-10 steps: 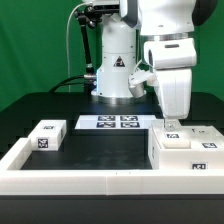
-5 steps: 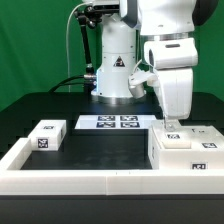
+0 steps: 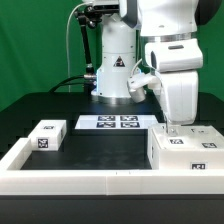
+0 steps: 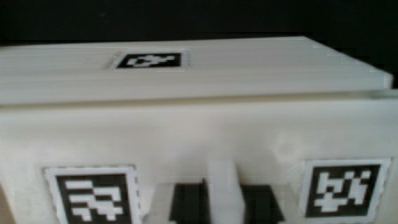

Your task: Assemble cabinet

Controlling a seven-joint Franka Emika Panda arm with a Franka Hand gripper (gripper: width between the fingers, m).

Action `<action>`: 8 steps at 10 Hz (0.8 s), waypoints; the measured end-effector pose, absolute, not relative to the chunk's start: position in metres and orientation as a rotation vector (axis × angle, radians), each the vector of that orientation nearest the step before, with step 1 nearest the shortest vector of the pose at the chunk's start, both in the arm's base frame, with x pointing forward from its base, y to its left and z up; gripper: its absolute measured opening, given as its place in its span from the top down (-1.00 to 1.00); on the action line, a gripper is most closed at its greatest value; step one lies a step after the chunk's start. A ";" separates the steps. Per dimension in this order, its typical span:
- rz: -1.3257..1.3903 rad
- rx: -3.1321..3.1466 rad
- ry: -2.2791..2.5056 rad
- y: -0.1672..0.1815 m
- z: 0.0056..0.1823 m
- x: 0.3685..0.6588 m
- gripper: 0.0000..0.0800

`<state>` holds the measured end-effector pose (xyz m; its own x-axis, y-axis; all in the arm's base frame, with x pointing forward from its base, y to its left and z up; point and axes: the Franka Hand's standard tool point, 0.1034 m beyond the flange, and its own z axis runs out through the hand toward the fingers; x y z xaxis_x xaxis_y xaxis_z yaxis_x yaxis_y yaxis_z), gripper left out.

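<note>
The cabinet's tagged near side still has to slide a little further along the edge of the cabinet's top side [image 4: 214, 70], so it is too early for my gripper to open now.
The cabinet [image 3: 185, 150] is a large white tagged box at the exterior view's right, against the front border wall. My gripper [image 3: 181, 124] points straight down onto its top. In the wrist view the cabinet [image 4: 196, 100] fills most of the picture, with two tags on its top face and one tag on its side face. My gripper [image 4: 228, 196] shows two dark fingers [image 4: 189, 200] standing close on either side of a thin white upright rib of the cabinet, with no gap showing. The fingertips are hidden in the exterior view.
A small white tagged block [image 3: 45, 135] lies at the exterior view's left. The marker board [image 3: 110, 122] lies at the back middle, before the arm's base [image 3: 113, 75]. A long low white border wall [image 3: 80, 180] runs along the front.
My gripper has shifted a little toward the exterior view's right, and the tag beside it on the cabinet's top has shifted the same way with it.
</note>
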<state>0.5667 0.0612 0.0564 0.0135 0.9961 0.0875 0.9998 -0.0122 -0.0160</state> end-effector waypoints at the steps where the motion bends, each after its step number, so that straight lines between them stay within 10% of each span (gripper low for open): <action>1: -0.085 -2.186 -2.154 0.061 0.057 0.572 0.82; 5: -0.091 -2.190 -2.152 0.061 0.056 0.575 0.82; 7: -0.090 -2.189 -2.151 0.061 0.056 0.575 0.59; 8: -0.090 -2.189 -2.151 0.061 0.056 0.575 0.14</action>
